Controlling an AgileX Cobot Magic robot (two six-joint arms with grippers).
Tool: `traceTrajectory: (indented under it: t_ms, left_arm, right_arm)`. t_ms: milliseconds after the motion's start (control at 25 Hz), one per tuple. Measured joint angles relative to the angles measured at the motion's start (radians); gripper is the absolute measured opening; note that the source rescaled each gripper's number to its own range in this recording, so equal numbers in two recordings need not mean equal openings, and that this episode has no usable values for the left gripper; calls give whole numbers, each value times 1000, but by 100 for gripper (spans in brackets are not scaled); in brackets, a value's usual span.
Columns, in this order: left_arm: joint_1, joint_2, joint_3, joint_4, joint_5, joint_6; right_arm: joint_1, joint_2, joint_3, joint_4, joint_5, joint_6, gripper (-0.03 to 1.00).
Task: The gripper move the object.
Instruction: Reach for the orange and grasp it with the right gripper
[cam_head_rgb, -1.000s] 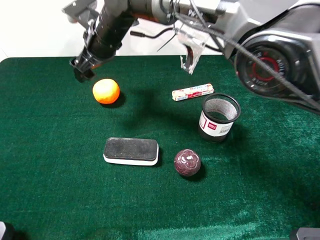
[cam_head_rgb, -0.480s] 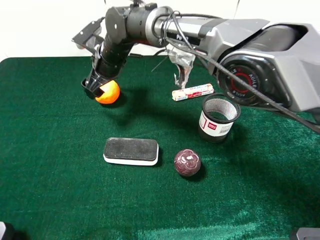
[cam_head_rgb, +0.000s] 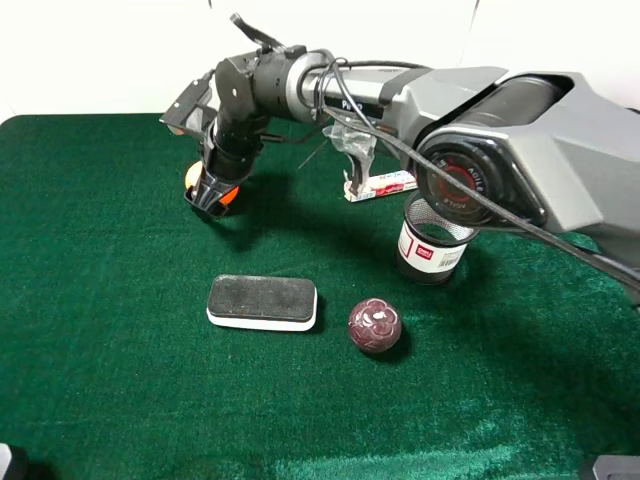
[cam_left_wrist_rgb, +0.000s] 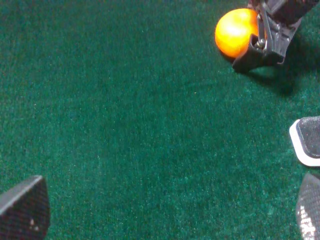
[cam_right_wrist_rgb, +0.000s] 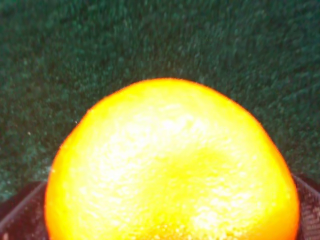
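Observation:
I will next move the orange ball over the green cloth (cam_head_rgb: 120, 390), so I will grab it by its widest middle (cam_head_rgb: 229, 196) with my right gripper.
The orange ball (cam_head_rgb: 192, 176) lies on the green cloth at the back left, mostly covered by my right gripper (cam_head_rgb: 212, 192). The right arm reaches across from the right, and its black claw stands down over the ball with one jaw on each side, still spread wide. In the right wrist view the ball (cam_right_wrist_rgb: 170, 165) fills the frame between the two fingertips (cam_right_wrist_rgb: 20, 215). The left wrist view shows the ball (cam_left_wrist_rgb: 234, 32) with a right gripper finger (cam_left_wrist_rgb: 255, 50) beside it. My left gripper (cam_left_wrist_rgb: 172, 210) is open and empty, well apart from the ball.
A black-topped white block (cam_head_rgb: 262, 301) lies at centre front, also at the edge of the left wrist view (cam_left_wrist_rgb: 307, 140). A dark maroon patterned ball (cam_head_rgb: 375, 325) sits to its right. A mesh cup (cam_head_rgb: 433, 235) and a wrapped candy stick (cam_head_rgb: 385, 183) are at the right.
My right gripper has come down from beside and above the orange ball until its jaws straddle it. The ball has stayed in about the same spot.

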Motion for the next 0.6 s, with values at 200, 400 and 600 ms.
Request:
traceTrajectory:
  t_ms: [200, 400, 600]
  left_arm:
    - [0, 0, 0, 1, 0, 0]
    - [0, 0, 0, 1, 0, 0]
    - [0, 0, 0, 1, 0, 0]
  right_arm:
    - [0, 1, 0, 3, -2, 1, 99]
    - [0, 2, 0, 36, -5, 2, 99]
    - [0, 4, 0, 53, -24, 2, 99]
